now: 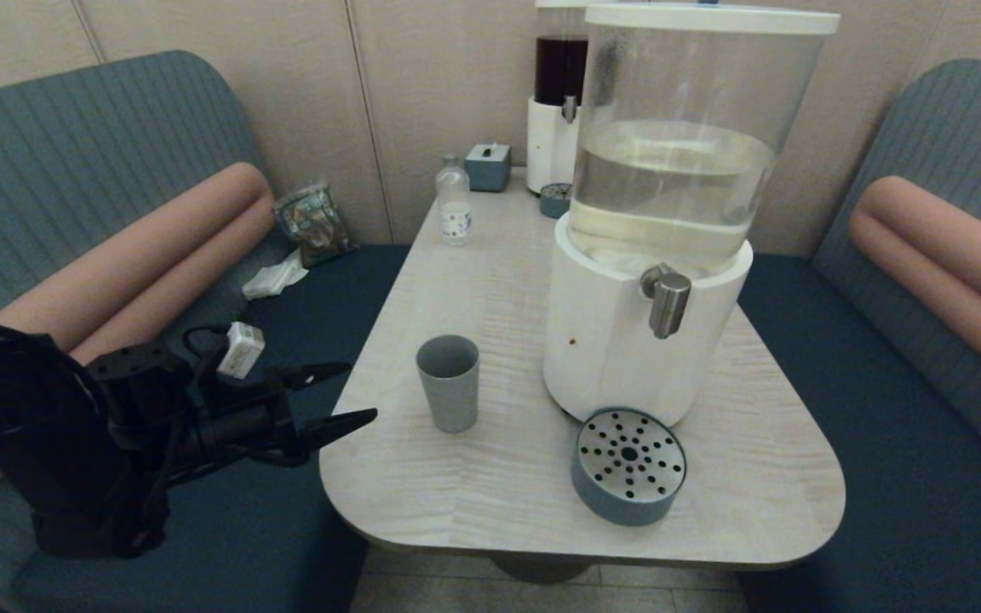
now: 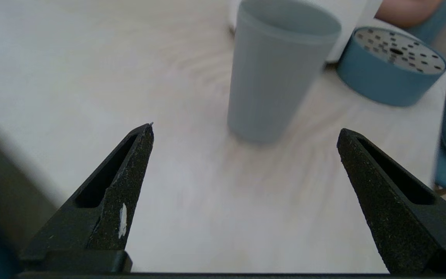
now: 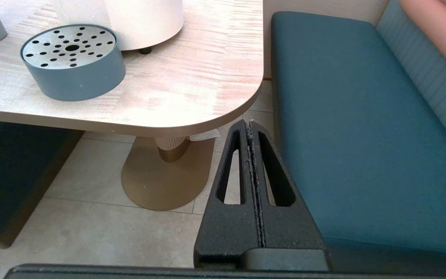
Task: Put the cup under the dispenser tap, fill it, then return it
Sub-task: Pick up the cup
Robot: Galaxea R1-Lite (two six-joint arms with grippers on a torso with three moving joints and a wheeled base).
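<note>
The cup flares wide toward its rim (image 1: 447, 354). So next, my left gripper grabs the cup around its narrower lower body (image 1: 453, 399).
The grey-blue cup (image 1: 449, 382) stands upright and empty on the table (image 1: 490, 289), left of the big white-based dispenser (image 1: 644, 340). Its brushed-metal tap (image 1: 669, 303) juts out above the round drip tray (image 1: 629, 465). My left gripper (image 1: 358, 394) hovers open at the table's left edge, a short way from the cup and pointing at it. In the left wrist view the cup (image 2: 277, 69) stands ahead of my left gripper (image 2: 246, 130), apart from both fingers. My right gripper (image 3: 249, 124) is shut on nothing, parked low beside the table's right corner.
A clear plastic bottle (image 1: 454, 200), a small grey box (image 1: 488, 166) and a dark-liquid dispenser (image 1: 557, 102) with its own small tray (image 1: 555, 200) stand at the table's far end. Blue bench seats (image 1: 925, 477) flank the table. Wrappers (image 1: 313, 223) lie on the left bench.
</note>
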